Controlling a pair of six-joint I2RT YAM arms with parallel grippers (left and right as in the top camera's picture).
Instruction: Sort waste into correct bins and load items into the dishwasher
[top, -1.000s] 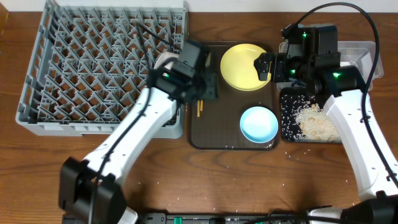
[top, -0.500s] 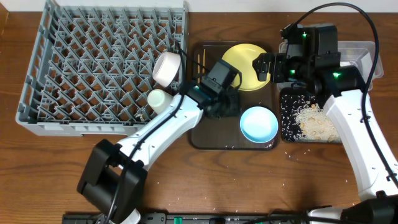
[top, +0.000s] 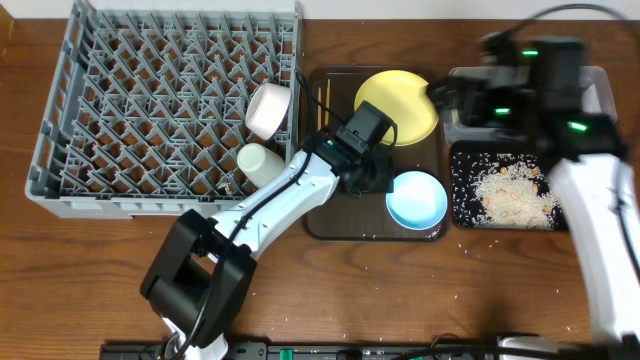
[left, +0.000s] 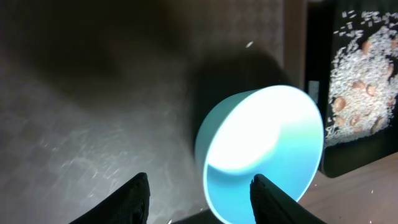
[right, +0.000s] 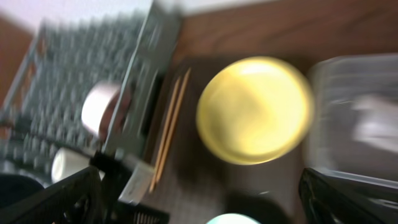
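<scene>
The bowl's rim is between my left gripper's open fingers but still below them, so it is too early to close. My left gripper lowers first, then closes on the bowl's rim.
The light blue bowl (top: 417, 199) (left: 267, 140) stands upright on the dark brown tray. My left gripper (top: 378, 178) (left: 203, 200) is open just left of the bowl, and the bowl's near rim lies between its fingers. The yellow plate (top: 397, 107) (right: 254, 109) lies at the back of the tray, with the chopsticks (top: 322, 97) (right: 168, 127) to its left. My right gripper (top: 447, 98) (right: 199, 208) is open, empty and motion-blurred above the plate's right edge. The white bowl (top: 268, 110) and white cup (top: 258, 163) sit in the grey dish rack (top: 140, 110).
The black tray (top: 463, 185) (left: 323, 149) holds rice scraps right of the brown tray (top: 340, 215). The clear tub (top: 598, 85) (right: 354, 118) stands behind it with something white inside. Rice grains are scattered on the wooden table in front.
My left arm swung right from the rack's edge across the brown tray to the blue bowl, uncovering the white bowl and cup in the rack. My right arm shifted right and is blurred.
</scene>
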